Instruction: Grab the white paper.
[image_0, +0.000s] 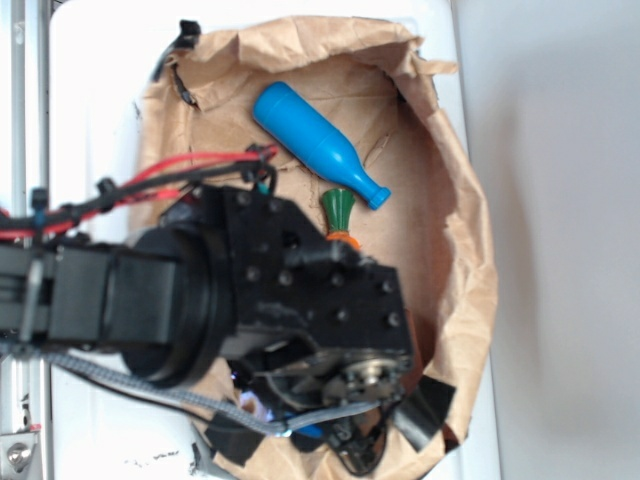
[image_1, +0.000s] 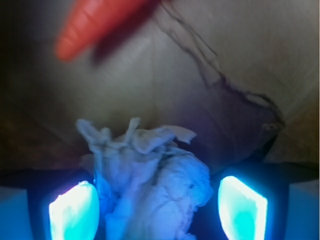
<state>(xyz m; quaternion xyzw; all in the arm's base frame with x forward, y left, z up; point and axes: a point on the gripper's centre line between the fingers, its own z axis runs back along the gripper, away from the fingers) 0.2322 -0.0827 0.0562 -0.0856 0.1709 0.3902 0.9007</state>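
I need to lift the white paper from the brown bag (image_1: 135, 90), so next my gripper should grab the paper by its crumpled body (image_1: 155, 195).
In the wrist view the white paper (image_1: 150, 175), a crumpled wad with ragged edges, sits between my gripper's (image_1: 157, 210) two glowing pads. The left pad (image_1: 75, 212) is against the wad. A narrow dark gap separates the wad from the right pad (image_1: 241, 210). The gripper stands open around the paper, low over the brown bag floor. In the exterior view the black arm covers the paper, and the gripper (image_0: 355, 445) reaches down at the bag's near edge.
An orange carrot (image_1: 95, 25) lies just beyond the paper; its green top (image_0: 338, 208) pokes out past the arm. A blue bottle (image_0: 315, 140) lies further back. All rest inside the opened brown paper bag (image_0: 460, 230), whose crinkled walls rise around them.
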